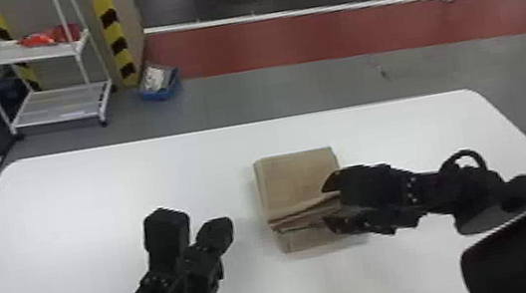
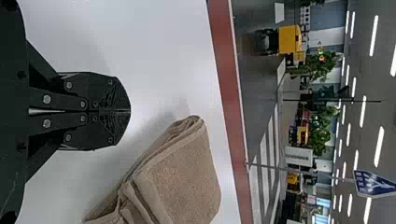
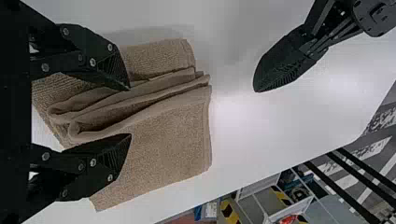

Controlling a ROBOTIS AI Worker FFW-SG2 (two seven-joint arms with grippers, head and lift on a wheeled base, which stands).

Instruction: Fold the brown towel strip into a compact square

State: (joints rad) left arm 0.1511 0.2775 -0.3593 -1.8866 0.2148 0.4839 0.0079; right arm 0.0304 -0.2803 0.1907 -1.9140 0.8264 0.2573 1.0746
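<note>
My right gripper pinches the towel by its raised fold (image 1: 309, 209) (image 3: 119, 104) next, since the rest lies flat.
The brown towel (image 1: 300, 180) lies folded in a layered stack right of the table's middle, its loose folds facing the near side and a lower layer jutting out there. My right gripper (image 1: 329, 204) is open over the towel's right side. In the right wrist view, the rumpled folds of the towel (image 3: 173, 135) run between and beneath the spread fingers of the right gripper (image 3: 129, 111). Left of the towel, apart from it, is my left gripper (image 1: 219, 230). The left wrist view has the left gripper (image 2: 130, 111) shut on nothing, with the towel (image 2: 182, 172) beyond it.
The white table (image 1: 83, 197) has rounded far corners. On the floor behind it stand a white rack (image 1: 59, 110) and a blue bin (image 1: 161, 93) at the far left, beside a post with yellow and black stripes.
</note>
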